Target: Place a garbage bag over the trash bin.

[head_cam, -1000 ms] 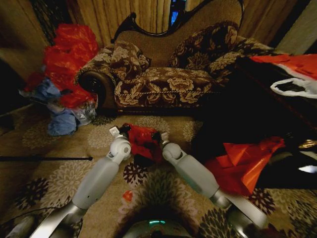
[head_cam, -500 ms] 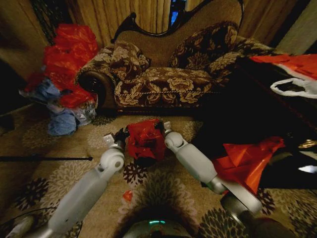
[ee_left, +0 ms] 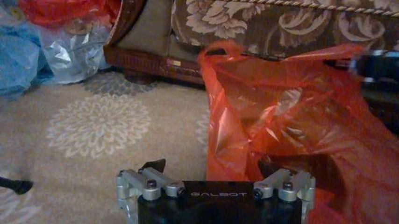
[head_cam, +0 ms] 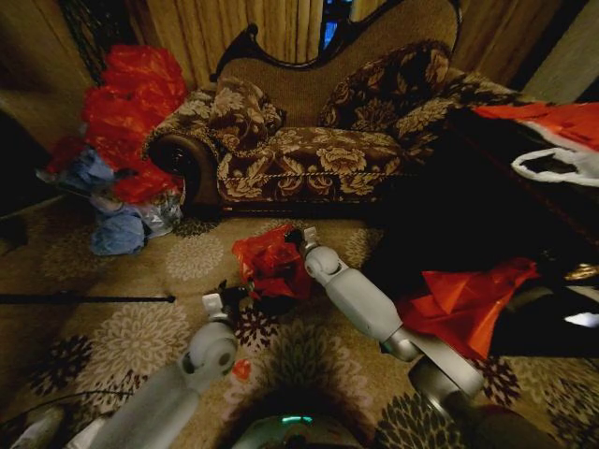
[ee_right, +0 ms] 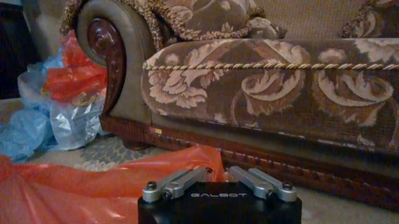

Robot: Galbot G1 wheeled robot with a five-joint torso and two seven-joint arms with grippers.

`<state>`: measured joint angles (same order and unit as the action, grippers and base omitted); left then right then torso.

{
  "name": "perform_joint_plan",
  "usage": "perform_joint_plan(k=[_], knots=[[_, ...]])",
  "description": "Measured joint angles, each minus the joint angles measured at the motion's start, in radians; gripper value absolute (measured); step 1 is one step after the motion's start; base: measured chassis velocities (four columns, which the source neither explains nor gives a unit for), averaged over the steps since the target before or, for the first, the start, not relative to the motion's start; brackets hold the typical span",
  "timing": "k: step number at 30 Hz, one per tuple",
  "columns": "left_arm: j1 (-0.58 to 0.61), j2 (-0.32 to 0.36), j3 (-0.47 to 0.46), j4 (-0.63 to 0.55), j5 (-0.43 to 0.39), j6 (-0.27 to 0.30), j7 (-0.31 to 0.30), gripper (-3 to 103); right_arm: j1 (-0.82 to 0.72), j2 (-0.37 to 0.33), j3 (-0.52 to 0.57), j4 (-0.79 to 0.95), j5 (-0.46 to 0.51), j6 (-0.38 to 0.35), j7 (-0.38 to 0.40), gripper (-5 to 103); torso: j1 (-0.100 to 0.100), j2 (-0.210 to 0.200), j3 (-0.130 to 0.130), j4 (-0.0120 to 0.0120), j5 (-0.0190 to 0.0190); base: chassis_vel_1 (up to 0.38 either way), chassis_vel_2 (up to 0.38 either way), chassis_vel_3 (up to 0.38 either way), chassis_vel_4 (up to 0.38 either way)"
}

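Note:
The bag is hanging slack, so my left gripper needs to grab it by its loose side edge next.
The garbage bag, red and crinkly, is draped over the top of the trash bin, whose black base shows under it on the carpet before the sofa. My right gripper is at the bag's far right edge; in the right wrist view its fingers meet on the bag's rim. My left gripper hangs open on the near left side of the bag, a short way off it. In the left wrist view the bag stands just beyond the spread fingers, with nothing between them.
A patterned sofa stands right behind the bin. A tall pile of red and blue bags lies at its left arm. A flat red plastic heap and dark furniture crowd the right. A small red scrap lies on the carpet.
My left gripper has let go of the bag and drawn back toward me. The right gripper has stayed on the bag, which now sits slightly farther away.

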<state>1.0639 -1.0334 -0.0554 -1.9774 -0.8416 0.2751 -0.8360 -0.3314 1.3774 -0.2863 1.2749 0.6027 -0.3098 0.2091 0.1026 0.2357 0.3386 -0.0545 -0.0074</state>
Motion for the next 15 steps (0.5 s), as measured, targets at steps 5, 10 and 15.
perform_joint_plan(k=[5,10,15], knots=[[-0.029,-0.039,0.009,0.062,0.033,-0.011,0.036,100,-0.014,-0.027,0.005,0.012,0.002,0.006,-0.012,0,0.000,0.000,0.000,-0.0001,0.0001,0.000,0.000,0.000,0.000],[-0.045,-0.042,0.012,0.084,0.055,-0.017,0.052,101,-0.018,-0.037,0.011,0.017,0.029,0.005,-0.009,0,0.000,0.000,0.000,0.0000,0.0002,0.000,0.000,0.000,0.000],[-0.073,-0.057,0.016,0.138,0.057,-0.037,0.066,81,-0.027,-0.043,0.013,0.019,0.034,0.009,-0.010,0,0.000,0.000,0.000,0.0001,0.0002,0.000,0.000,0.000,0.000]])
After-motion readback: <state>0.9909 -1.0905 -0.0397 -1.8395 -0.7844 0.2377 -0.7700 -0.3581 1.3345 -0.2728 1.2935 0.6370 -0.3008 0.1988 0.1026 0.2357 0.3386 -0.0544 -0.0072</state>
